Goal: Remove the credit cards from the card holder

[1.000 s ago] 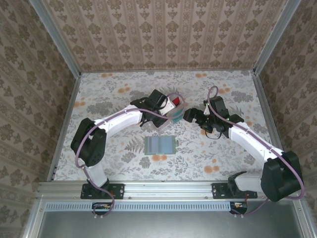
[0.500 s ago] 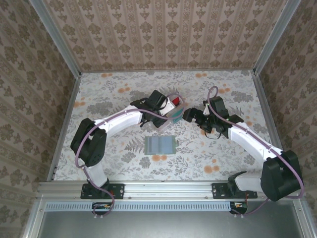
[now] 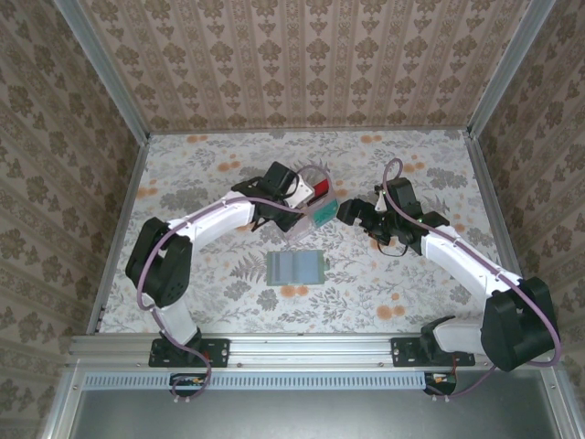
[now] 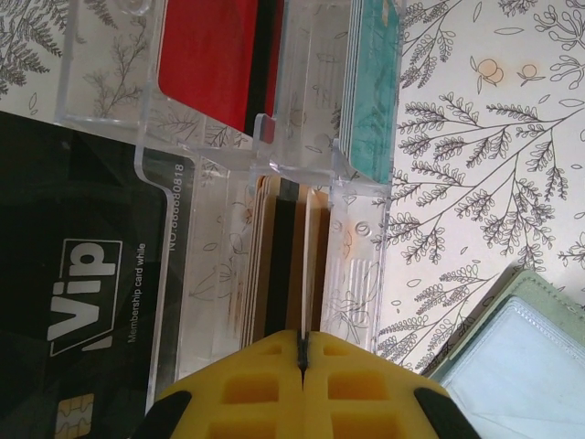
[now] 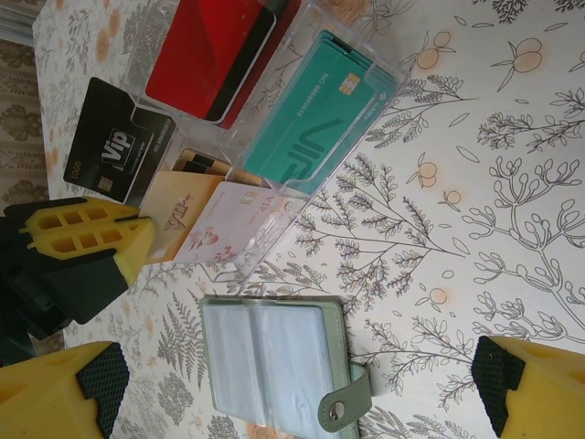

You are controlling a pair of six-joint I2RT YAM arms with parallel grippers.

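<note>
The tan card [image 4: 311, 251] is in the tray's near slot [image 4: 219, 265] next to the upright stack, so my left gripper will let go of the card.
The card holder [image 3: 295, 267] lies open and flat on the table, its clear sleeves up and its snap tab [image 5: 347, 402] hanging off. Behind it a clear tray [image 5: 274, 206] holds the credit cards: red [image 5: 215, 55], teal [image 5: 311, 119], black [image 5: 114, 151], tan [image 5: 178, 215] and a pale pink one [image 5: 233, 224]. My left gripper [image 4: 303, 343] is shut on the thin edge of the tan card [image 4: 306, 274] at the tray's near slot. My right gripper [image 5: 294, 380] hangs wide open just right of the tray, apart from it.
The floral tabletop [image 3: 411, 293] stretches to metal frame rails and patterned walls on three sides. The tray [image 3: 320, 206] sits mid-table between the two arms. Both wrists are close together.
My left gripper has shifted a little left and back at the tray, staying shut. The right arm has barely moved and stays open.
</note>
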